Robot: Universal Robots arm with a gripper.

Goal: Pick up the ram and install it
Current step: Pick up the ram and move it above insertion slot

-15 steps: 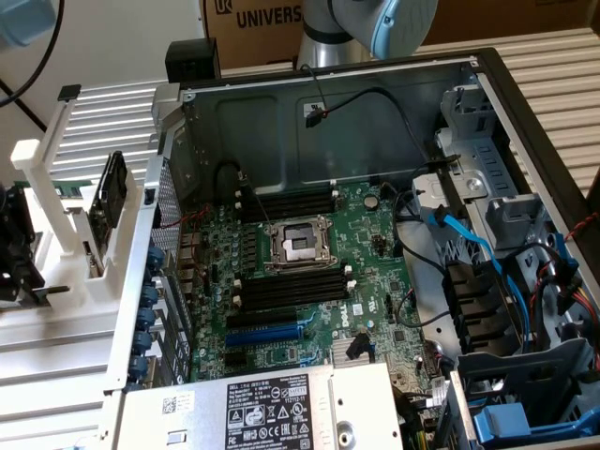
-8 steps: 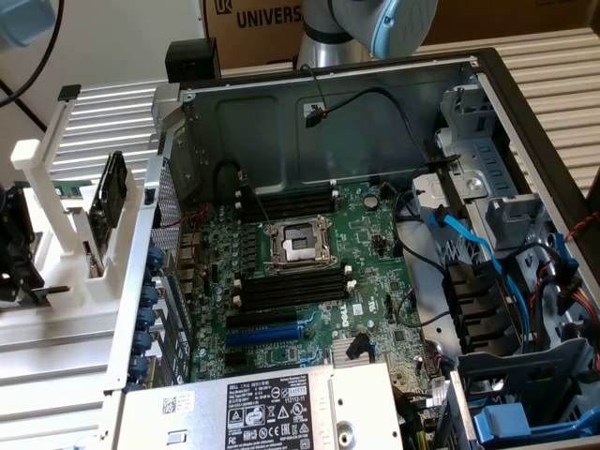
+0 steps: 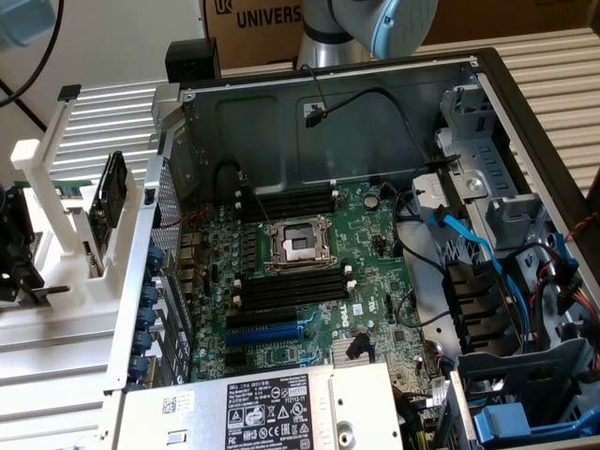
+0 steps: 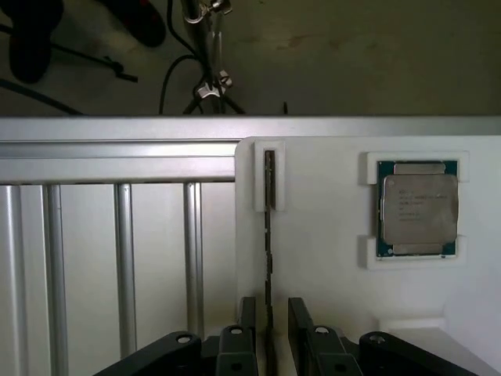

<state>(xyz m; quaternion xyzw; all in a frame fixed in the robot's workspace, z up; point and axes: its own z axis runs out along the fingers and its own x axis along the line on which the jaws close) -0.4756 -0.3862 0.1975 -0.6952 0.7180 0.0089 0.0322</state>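
The white holder closes around the ram's end. The gripper should next grip the ram by its bare middle part (image 4: 270, 333), where both sides of the ram stand free.
The ram (image 4: 269, 235) shows edge-on as a thin dark stick standing upright in a slot of a white holder (image 4: 313, 251). My gripper (image 4: 270, 333) is open, with one black finger (image 4: 247, 325) on each side of the stick's near end and a narrow gap on both sides. In the exterior view the gripper (image 3: 17, 248) is at the far left, over the white stand (image 3: 52, 178) outside the computer case. The motherboard's long black memory slots (image 3: 291, 286) lie inside the open case, beside the processor socket (image 3: 298, 246).
A processor chip (image 4: 417, 207) sits in a recess of the same white holder beside the ram. The open case's metal wall (image 3: 141, 281) stands between the stand and the motherboard. Cables (image 3: 469, 244), a blue expansion slot (image 3: 267, 333) and a power supply (image 3: 272, 408) fill the case.
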